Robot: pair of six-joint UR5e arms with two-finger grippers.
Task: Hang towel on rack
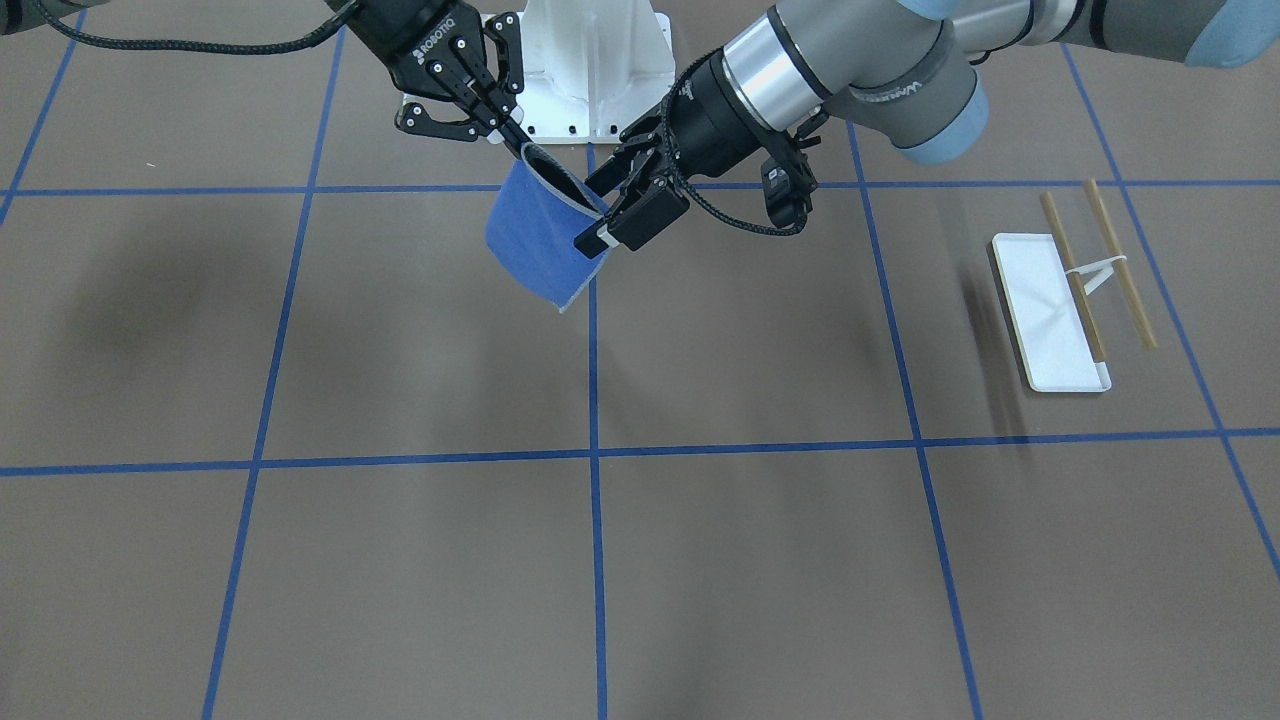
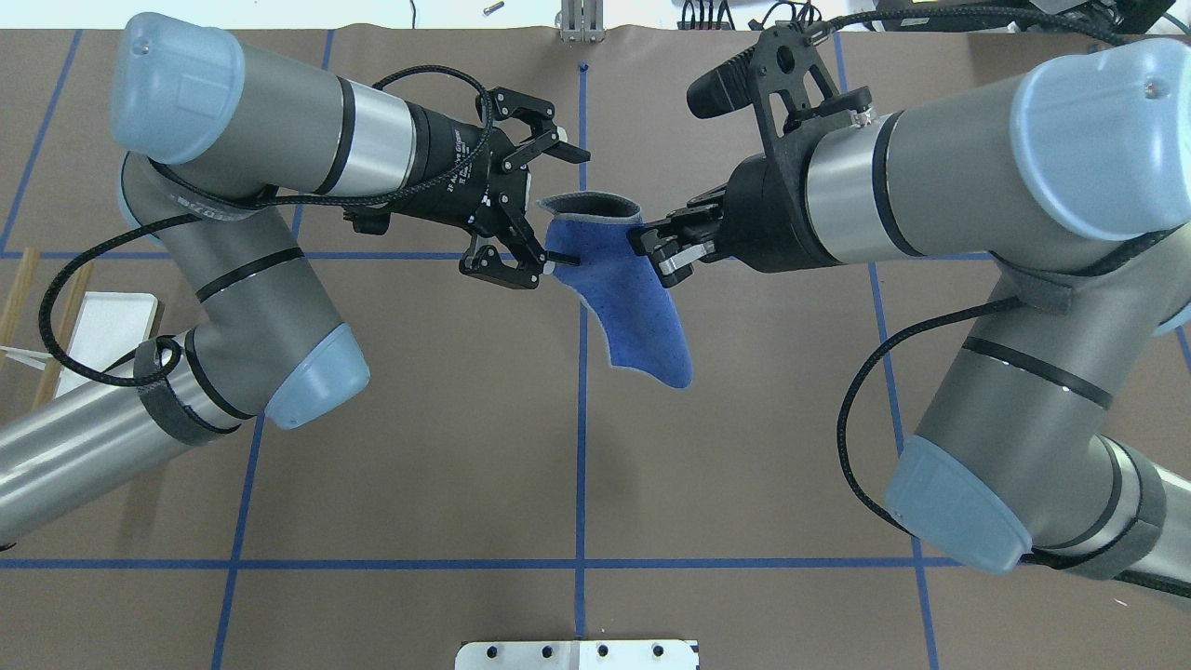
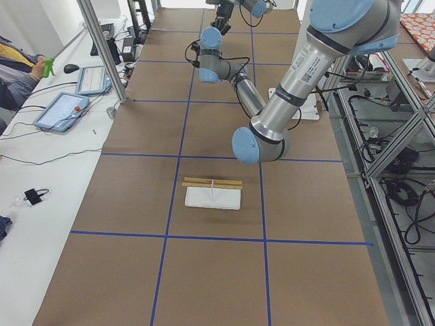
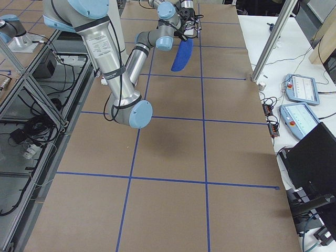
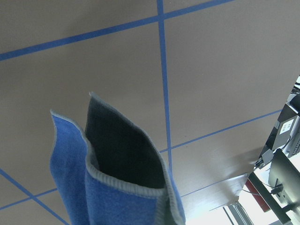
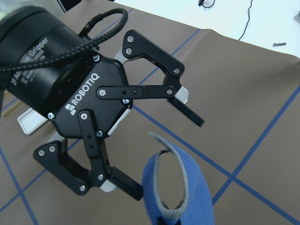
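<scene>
The robot should next use its left gripper to grab the blue towel by its free upper edge (image 1: 590, 206), so that it can hang the towel on the rack (image 1: 1050, 310).
The blue towel (image 1: 540, 245) hangs folded in the air above the table's middle and also shows in the overhead view (image 2: 633, 316). My right gripper (image 1: 520, 143) is shut on its upper corner; it also shows from overhead (image 2: 644, 240). My left gripper (image 2: 568, 208) is open, its jaws on either side of the towel's other upper edge. In the right wrist view the left gripper (image 6: 168, 158) is spread wide beside the towel (image 6: 187, 197). The rack (image 1: 1050, 310), a white tray with two tan bars, stands far to my left (image 2: 107, 316).
The white robot pedestal (image 1: 590, 70) stands just behind the grippers. Blue tape lines cross the brown table (image 1: 700, 560). Tablets and cables lie on the side bench (image 3: 64, 109) beyond the table's edge.
</scene>
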